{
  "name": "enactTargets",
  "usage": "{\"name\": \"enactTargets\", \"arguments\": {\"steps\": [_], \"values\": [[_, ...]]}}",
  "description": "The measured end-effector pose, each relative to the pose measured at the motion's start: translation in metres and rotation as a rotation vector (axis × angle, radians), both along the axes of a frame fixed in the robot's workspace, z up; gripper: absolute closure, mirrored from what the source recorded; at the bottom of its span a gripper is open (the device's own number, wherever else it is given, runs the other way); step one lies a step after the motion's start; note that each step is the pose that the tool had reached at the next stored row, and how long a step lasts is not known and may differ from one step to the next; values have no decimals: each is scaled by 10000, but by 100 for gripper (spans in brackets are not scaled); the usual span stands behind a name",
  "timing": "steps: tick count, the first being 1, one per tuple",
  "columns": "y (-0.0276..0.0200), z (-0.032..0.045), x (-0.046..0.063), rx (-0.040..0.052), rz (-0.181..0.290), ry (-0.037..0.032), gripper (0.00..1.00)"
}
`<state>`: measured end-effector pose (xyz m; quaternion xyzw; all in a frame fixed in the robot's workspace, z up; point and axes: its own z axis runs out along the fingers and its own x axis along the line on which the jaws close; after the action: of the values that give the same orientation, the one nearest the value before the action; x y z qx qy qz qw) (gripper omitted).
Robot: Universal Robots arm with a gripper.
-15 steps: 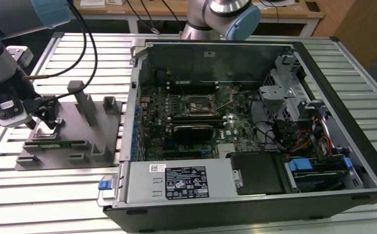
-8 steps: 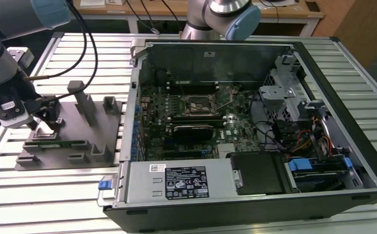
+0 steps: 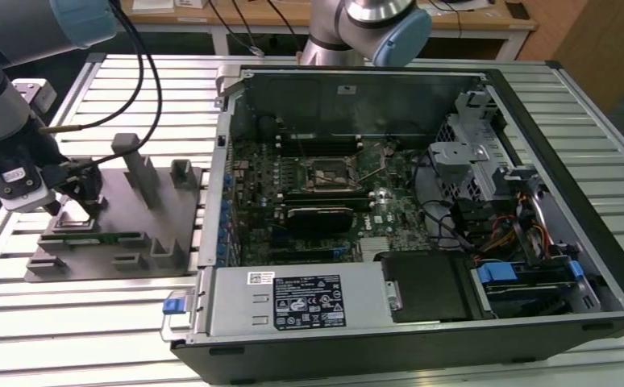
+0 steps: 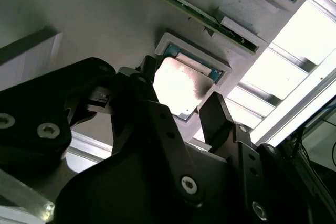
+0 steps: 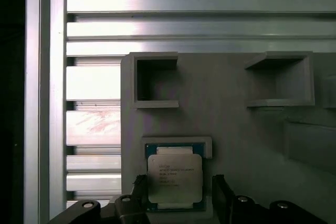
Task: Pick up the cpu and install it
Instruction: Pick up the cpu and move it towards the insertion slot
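My gripper should grab the cpu by its open side edges next, because the raised sides of the pocket fit tightly around the ends of the cpu (image 5: 174,178).
The cpu (image 5: 174,178) is a small square chip with a shiny silver top, lying in a shallow pocket of the gray fixture plate (image 3: 108,250) at the exterior view's left. My gripper (image 3: 76,205) is lowered over that pocket. In both wrist views its black fingers (image 5: 219,195) stand on two opposite sides of the cpu (image 4: 178,85), with narrow gaps showing, so the gripper (image 5: 178,183) is open around the chip. The motherboard socket (image 3: 326,171) sits inside the open computer case (image 3: 527,121), with a metal frame around it.
Upright gray blocks (image 3: 138,165) rise from the fixture plate just beside my gripper, and a green memory stick (image 3: 95,239) lies in a slot near it. The base of my arm (image 3: 382,24) stands behind the case. Cables and drive bays (image 3: 505,218) crowd the case's right side.
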<state>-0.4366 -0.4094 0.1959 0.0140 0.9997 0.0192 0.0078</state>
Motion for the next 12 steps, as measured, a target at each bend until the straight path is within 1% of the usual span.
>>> {"name": "enactTargets", "arguments": {"steps": [1, 12], "values": [[0, -1, 0, -1, 0, 0, 40], [2, -59, -1, -15, -23, 2, 40]]}}
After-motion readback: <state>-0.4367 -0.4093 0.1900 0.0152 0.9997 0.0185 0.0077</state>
